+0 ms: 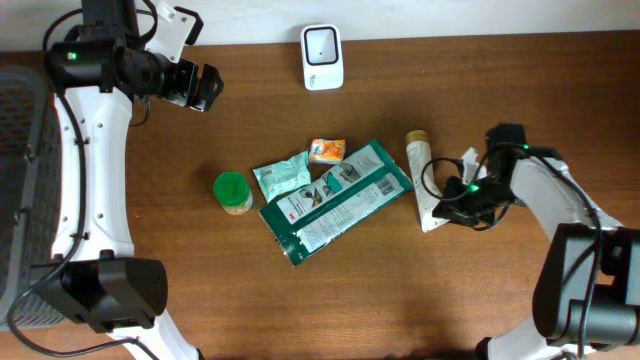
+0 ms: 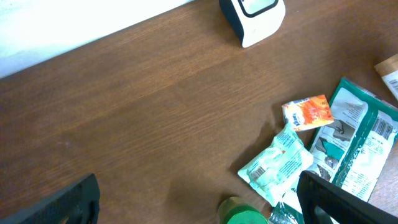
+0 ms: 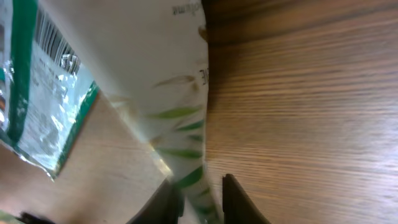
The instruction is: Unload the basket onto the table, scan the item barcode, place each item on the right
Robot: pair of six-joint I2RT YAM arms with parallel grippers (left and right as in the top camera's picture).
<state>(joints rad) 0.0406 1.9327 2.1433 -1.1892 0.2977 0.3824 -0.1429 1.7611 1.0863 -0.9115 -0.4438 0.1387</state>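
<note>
I next need to grab the white tube around the middle of its body with my right gripper. The tube's printed side then stays mostly uncovered to face the barcode scanner.
A white tube with green leaf print and a tan cap lies on the table right of centre. My right gripper is at the tube's crimped lower end. In the right wrist view the tube runs down between the fingers of the right gripper; the left finger touches it and bare wood shows between it and the right finger, so the jaws stand slightly open. The white barcode scanner stands at the table's far edge. My left gripper hovers wide open at the far left, holding nothing, as the left wrist view confirms.
A large green pouch with a barcode lies in the middle, beside a small mint packet, an orange sachet and a green-lidded jar. A dark mesh basket sits at the left edge.
</note>
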